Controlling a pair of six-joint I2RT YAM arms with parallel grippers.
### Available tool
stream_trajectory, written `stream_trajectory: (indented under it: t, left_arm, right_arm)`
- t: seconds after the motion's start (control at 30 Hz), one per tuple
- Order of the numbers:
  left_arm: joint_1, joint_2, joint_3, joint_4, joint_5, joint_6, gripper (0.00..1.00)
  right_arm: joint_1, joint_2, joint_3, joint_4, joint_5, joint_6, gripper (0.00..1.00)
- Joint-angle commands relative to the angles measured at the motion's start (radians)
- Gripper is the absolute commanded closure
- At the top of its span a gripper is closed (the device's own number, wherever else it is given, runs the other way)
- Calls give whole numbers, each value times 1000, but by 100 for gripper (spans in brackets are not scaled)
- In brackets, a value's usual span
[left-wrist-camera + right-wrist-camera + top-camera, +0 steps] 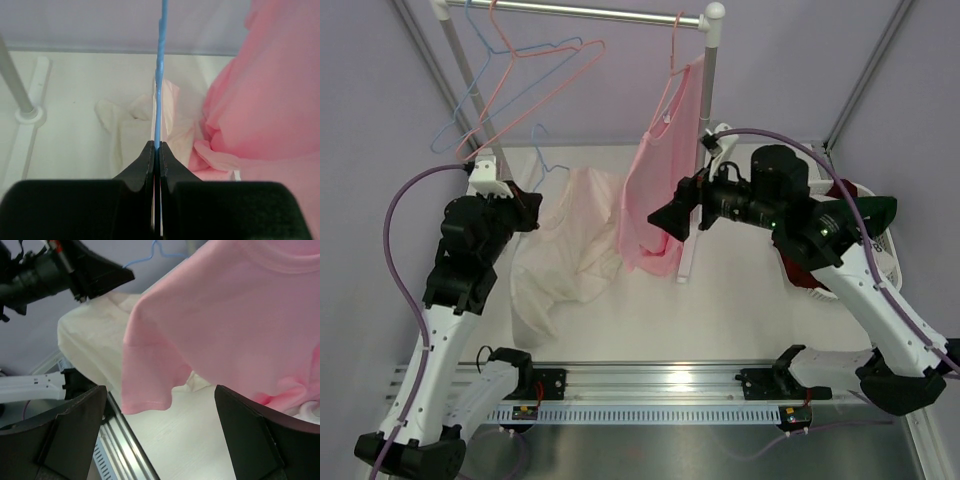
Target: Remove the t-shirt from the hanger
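Note:
Next, my right gripper grips the cream t-shirt [565,250] by its cloth edge near the left gripper to pull it off the blue hanger.
A cream t-shirt [565,250] hangs above the table from a blue wire hanger [548,160] rising from its top. My left gripper [530,205] is shut on this blue hanger; in the left wrist view the wire [160,75] runs straight up from between the closed fingertips [157,145], with the cream shirt [130,125] beyond. A pink t-shirt [655,190] hangs from a pink hanger on the rack's right end. My right gripper [665,220] is open and empty beside it; the pink sleeve [150,375] hangs between its fingers [160,388].
The rack's rail [580,10] carries empty pink and blue hangers [520,80] at its left. Its right post [705,150] stands behind the pink shirt; the left post's foot [27,112] shows on the table. A white basket [880,250] lies at the right. A metal rail [650,385] runs along the near edge.

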Motion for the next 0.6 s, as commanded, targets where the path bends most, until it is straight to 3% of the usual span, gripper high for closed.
stream_trajectory:
  t: [0.0,0.3,0.4,0.43,0.57]
  left_arm:
    - [-4,20,25,64,-260,-92,100]
    - [-16,107,65,63,-502,-219,100]
    - [-25,121,70,61,-603,-276,100]
    - [-41,133,70,50,-716,-329,100]
    - [-42,182,102,6,-817,-383,100]
  right_arm:
    - [96,39,6,32,-31,-9,1]
    - [323,200,112,63,-39,20,1]
    - [362,260,138,85,-44,42,1]
    - [382,302,150,116,-68,59,0]
    - [402,350,161,176,-99,69,1]
